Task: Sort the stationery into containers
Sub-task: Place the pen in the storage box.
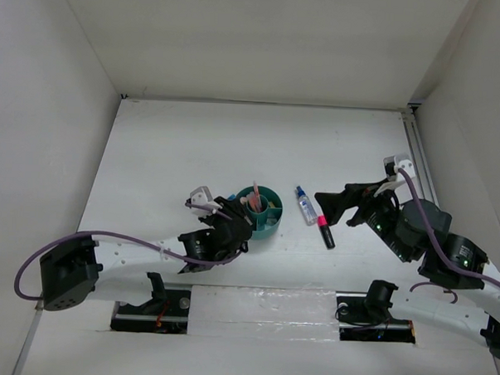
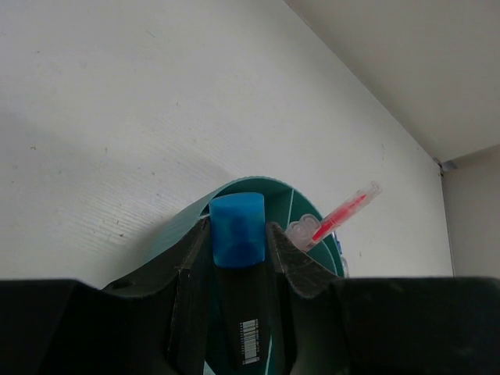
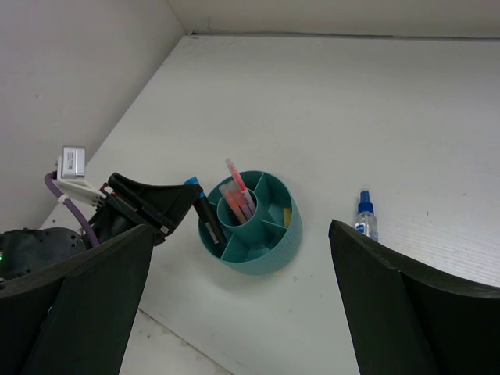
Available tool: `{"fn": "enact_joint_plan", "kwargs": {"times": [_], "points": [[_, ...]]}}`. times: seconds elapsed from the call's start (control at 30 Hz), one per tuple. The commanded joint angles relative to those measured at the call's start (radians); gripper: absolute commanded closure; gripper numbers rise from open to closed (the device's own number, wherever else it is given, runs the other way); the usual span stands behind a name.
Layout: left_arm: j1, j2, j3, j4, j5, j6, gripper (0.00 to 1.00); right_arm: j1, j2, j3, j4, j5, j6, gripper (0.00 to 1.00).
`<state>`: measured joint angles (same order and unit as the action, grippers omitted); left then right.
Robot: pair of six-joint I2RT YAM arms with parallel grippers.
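Note:
My left gripper releases the marker now, since the marker's lower end is inside the rim of an outer section of the organizer, so it would end there.
The round teal organizer (image 1: 268, 213) (image 3: 269, 251) stands mid-table, with pinkish pencils (image 3: 237, 187) upright in its central cup and a tan eraser (image 3: 287, 216) in an outer compartment. My left gripper (image 1: 232, 213) (image 2: 238, 234) is shut on a blue-capped black marker (image 2: 237, 228) (image 3: 206, 220). The marker leans with its lower end inside an outer compartment at the organizer's left rim. My right gripper (image 1: 325, 207) (image 3: 240, 230) hangs open above the table, right of the organizer. A clear blue-capped bottle (image 1: 306, 205) (image 3: 365, 219) and a pink-capped marker (image 1: 325, 231) lie on the table beneath it.
White walls close the table on the left, back and right. A metal rail (image 1: 419, 157) runs along the right edge. The arm bases (image 1: 166, 304) sit at the near edge, and a purple cable (image 1: 115, 238) loops along the left arm.

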<state>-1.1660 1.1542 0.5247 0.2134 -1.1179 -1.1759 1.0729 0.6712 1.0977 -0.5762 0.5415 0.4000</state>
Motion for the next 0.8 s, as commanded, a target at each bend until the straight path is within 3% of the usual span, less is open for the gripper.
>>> {"fn": "enact_joint_plan", "kwargs": {"times": [0.0, 0.33, 0.47, 0.77], "points": [[-0.011, 0.019, 0.046, -0.078, -0.053, -0.091, 1.0, -0.007, -0.009, -0.001, 0.007, 0.012, 0.008, 0.0], [-0.011, 0.019, 0.064, -0.098, -0.043, -0.102, 1.0, -0.007, -0.009, -0.001, 0.007, 0.012, 0.008, 0.0], [-0.011, 0.029, 0.064, -0.098, -0.043, -0.091, 0.8, -0.007, -0.009, -0.001, 0.007, 0.012, 0.008, 0.0], [-0.011, 0.029, 0.064, -0.089, -0.043, -0.082, 0.73, -0.007, -0.009, 0.008, -0.002, 0.012, 0.008, 0.0]]}}
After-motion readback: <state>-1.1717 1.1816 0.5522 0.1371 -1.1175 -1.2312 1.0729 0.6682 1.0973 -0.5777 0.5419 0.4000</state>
